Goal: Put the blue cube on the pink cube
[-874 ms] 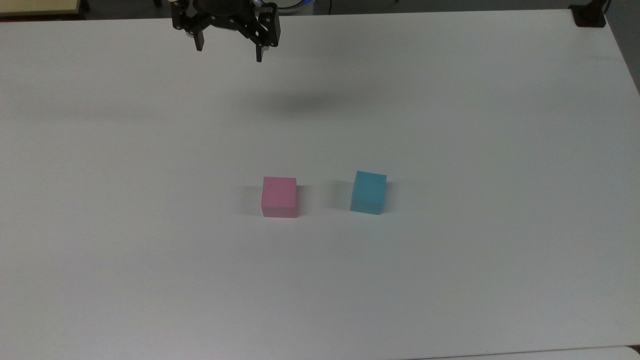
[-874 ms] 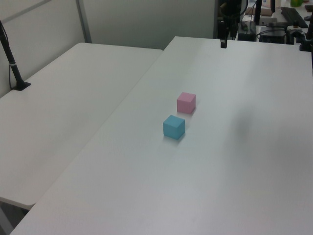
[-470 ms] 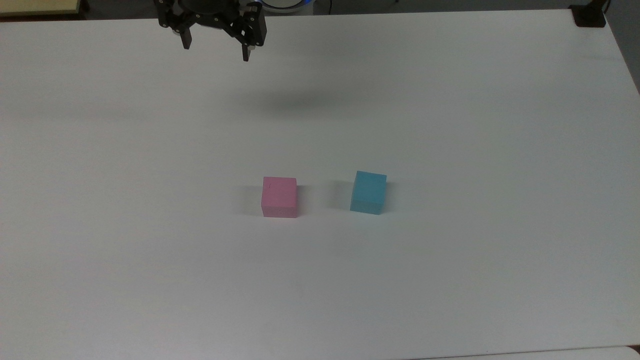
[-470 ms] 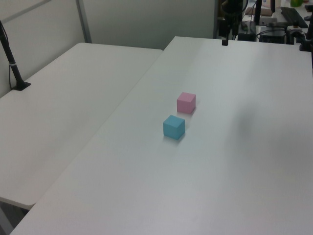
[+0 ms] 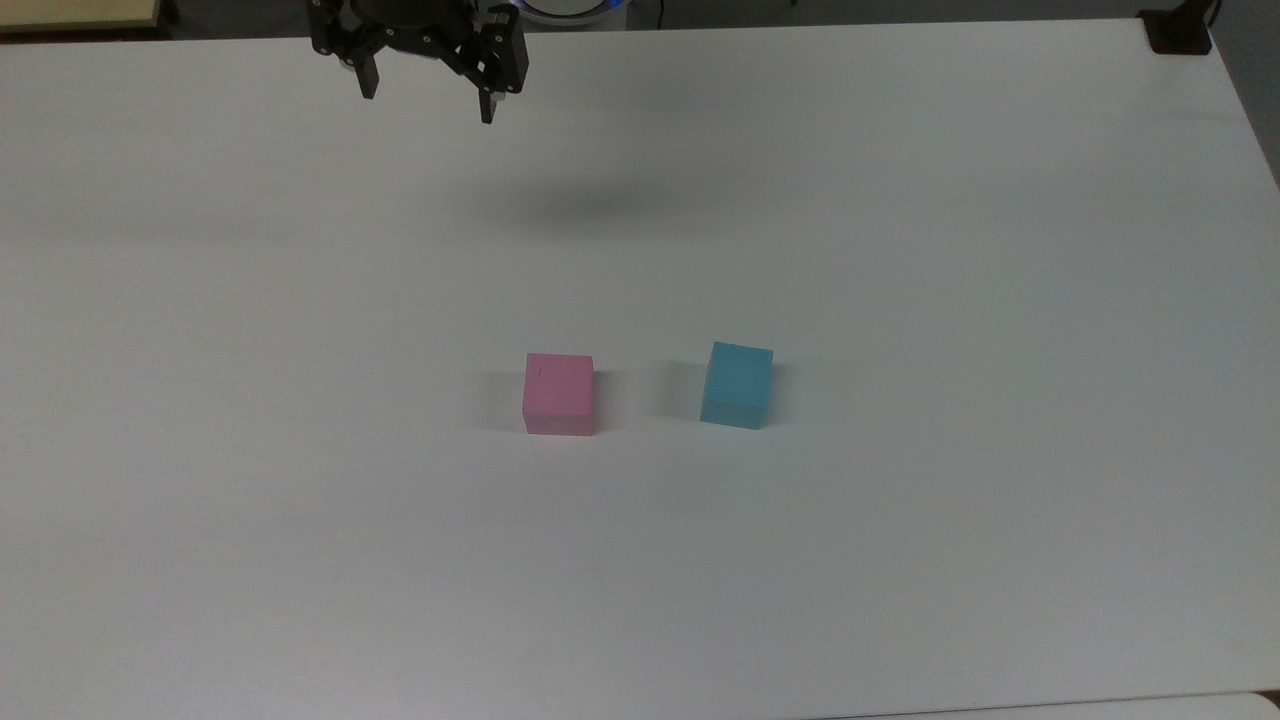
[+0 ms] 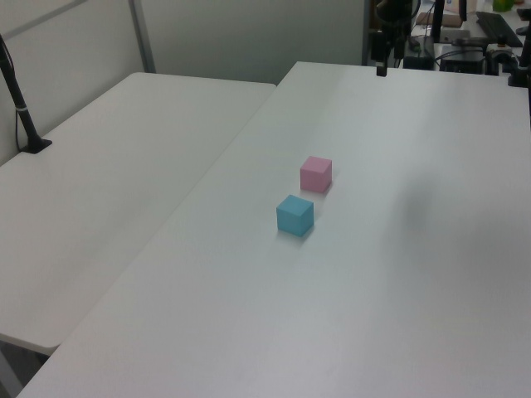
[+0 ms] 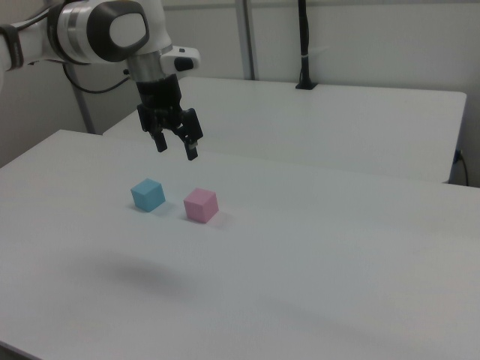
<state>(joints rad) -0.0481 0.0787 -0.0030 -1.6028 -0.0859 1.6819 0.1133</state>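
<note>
My gripper is to grab the blue cube next by its upper part (image 6: 295, 206), so the blue cube's bottom stays free to rest on the pink cube (image 6: 316, 174).
The blue cube (image 5: 737, 385) rests on the white table, a short gap to the top view's right of the pink cube (image 5: 559, 393). Both also appear in the left view, blue cube (image 6: 294, 215) nearer, pink cube (image 6: 316, 174) behind it, and in the right view as blue cube (image 7: 148, 194) and pink cube (image 7: 200, 205). My gripper (image 5: 428, 100) hangs open and empty high above the table, near its far edge in the top view. In the right view the gripper (image 7: 175, 147) hovers above and in front of the two cubes, well apart from them.
The white table (image 5: 900, 250) spreads wide around the cubes. A second white table (image 6: 116, 157) adjoins it on the left view's left, with a black pole (image 6: 23, 116) clamped to it. A black clamp (image 5: 1175, 32) sits at the top view's far right corner.
The gripper has drifted toward the top view's left, still open. Both cubes stay where they were.
</note>
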